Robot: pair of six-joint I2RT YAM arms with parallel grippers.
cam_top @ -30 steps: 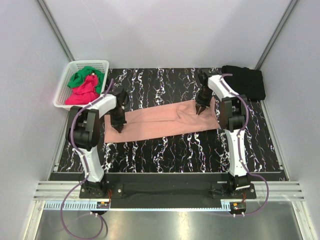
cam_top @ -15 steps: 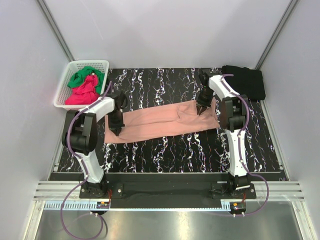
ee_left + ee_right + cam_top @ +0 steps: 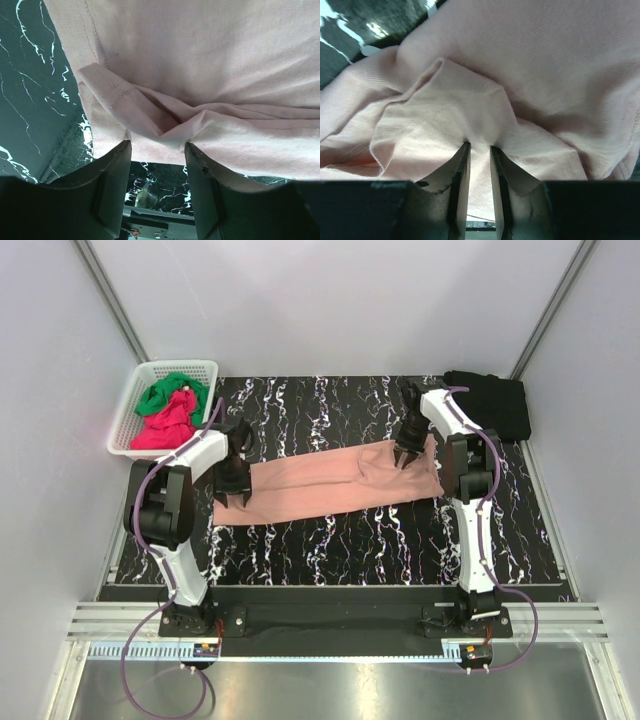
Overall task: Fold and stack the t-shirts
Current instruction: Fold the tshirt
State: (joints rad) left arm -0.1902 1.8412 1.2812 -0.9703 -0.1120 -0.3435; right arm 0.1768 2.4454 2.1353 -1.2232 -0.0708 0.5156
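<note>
I should turn the salmon-pink t-shirt for folding, but it's too early to grab it, so next my left gripper should lift away from the t-shirt's rumpled end and close empty above the table.
The salmon-pink t-shirt lies on the marbled mat as a long folded strip, running left to right. My left gripper stands at its left end, open. In the left wrist view the left gripper has wide jaws, with the t-shirt's rumpled hem just beyond the fingertips and bare mat in the gap. My right gripper presses on the strip's right end. In the right wrist view the right gripper has narrowly parted jaws, and the puckered t-shirt fills the slit between them.
A white basket at the back left holds a green t-shirt and a magenta-red t-shirt. A black t-shirt lies folded at the back right. The mat's front edge runs behind the arm bases.
My left gripper has opened and let go of the shirt's left end, which now lies on the mat. The right jaws have parted slightly. The strip has shifted a little to the right.
</note>
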